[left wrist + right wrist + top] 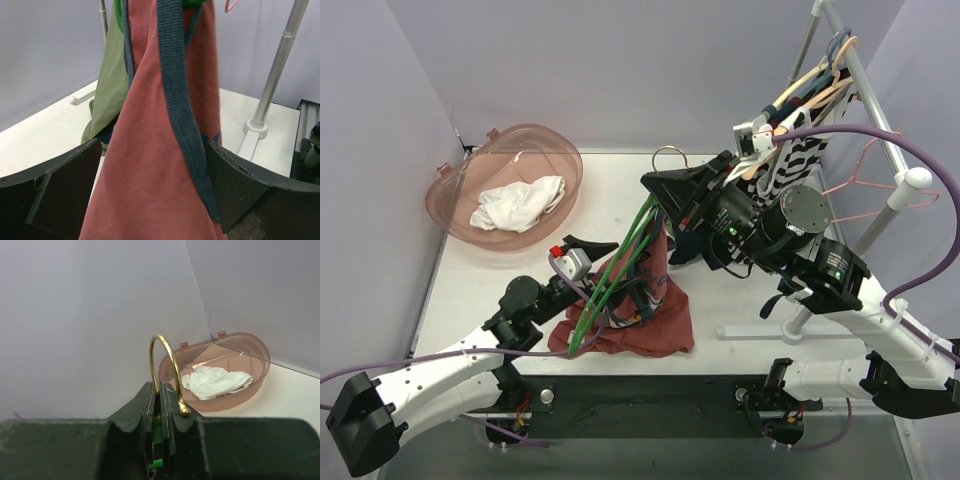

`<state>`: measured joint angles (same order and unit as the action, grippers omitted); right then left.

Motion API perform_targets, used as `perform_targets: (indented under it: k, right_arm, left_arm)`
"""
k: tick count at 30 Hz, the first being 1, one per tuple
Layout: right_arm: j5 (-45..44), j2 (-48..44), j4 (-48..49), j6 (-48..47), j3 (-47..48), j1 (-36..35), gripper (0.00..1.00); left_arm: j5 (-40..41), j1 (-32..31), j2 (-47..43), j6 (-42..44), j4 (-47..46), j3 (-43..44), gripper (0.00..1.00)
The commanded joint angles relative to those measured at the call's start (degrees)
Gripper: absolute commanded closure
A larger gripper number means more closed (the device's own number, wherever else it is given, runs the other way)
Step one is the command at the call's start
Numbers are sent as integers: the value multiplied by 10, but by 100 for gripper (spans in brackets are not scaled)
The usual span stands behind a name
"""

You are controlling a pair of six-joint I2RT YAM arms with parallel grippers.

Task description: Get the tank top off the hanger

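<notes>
My left gripper is to remove the tank top from the hanger, so it should grab the tank top by its teal strap (175, 100) and nearby cloth (173, 134).
The tank top (645, 318) is maroon with teal trim. It hangs from a green hanger (610, 285), its lower part pooled on the table. My right gripper (665, 188) is shut on the hanger just below its gold hook (670, 153); the right wrist view shows the hook (162, 355) rising from my gripper (161, 390). My left gripper (603, 262) is open at the garment's left side. In the left wrist view, the maroon cloth (150, 165) and a teal strap (175, 100) hang between the spread fingers (65, 187) of my gripper (155, 175), not pinched.
A pink basket (535, 135) with a white cloth (517, 205) sits at the back left. A clothes rack (900, 190) stands at the right with several hangers (820, 85), a striped garment (795, 160) and a pink wire hanger (880, 180). Its pole base (255, 127) is to the right of the top.
</notes>
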<state>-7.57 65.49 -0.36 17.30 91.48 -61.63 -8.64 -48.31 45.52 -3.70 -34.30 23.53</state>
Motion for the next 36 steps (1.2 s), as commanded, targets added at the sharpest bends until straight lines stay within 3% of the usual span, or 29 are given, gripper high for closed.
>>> perform_targets:
  k: [1, 4, 8, 11, 12, 15, 25, 36]
  right_arm:
    - [26, -15, 67, 19, 4, -12, 100]
    - [28, -19, 67, 19, 0, -18, 100]
    - [33, -32, 70, 23, -14, -22, 100]
    - [45, -38, 66, 27, -21, -23, 100]
    - [49, -39, 63, 28, -19, -23, 100]
    - [70, -47, 50, 33, -17, -22, 100]
    - [96, -166, 6, 102, -137, -22, 100]
    - [252, -191, -112, 75, -148, -22, 100]
  left_arm:
    - [5, -2, 66, 17, -164, 19, 4]
    - [27, -3, 112, 27, -207, 25, 4]
    - [14, -5, 168, 49, -210, 55, 12]
    - [3, -6, 205, 59, -201, 75, 56]
    - [6, -5, 213, 56, -198, 78, 78]
    - [24, 1, 218, 52, -191, 85, 99]
    - [105, 60, 245, -13, -162, 126, 100]
    - [122, 148, 275, -72, -90, 217, 100]
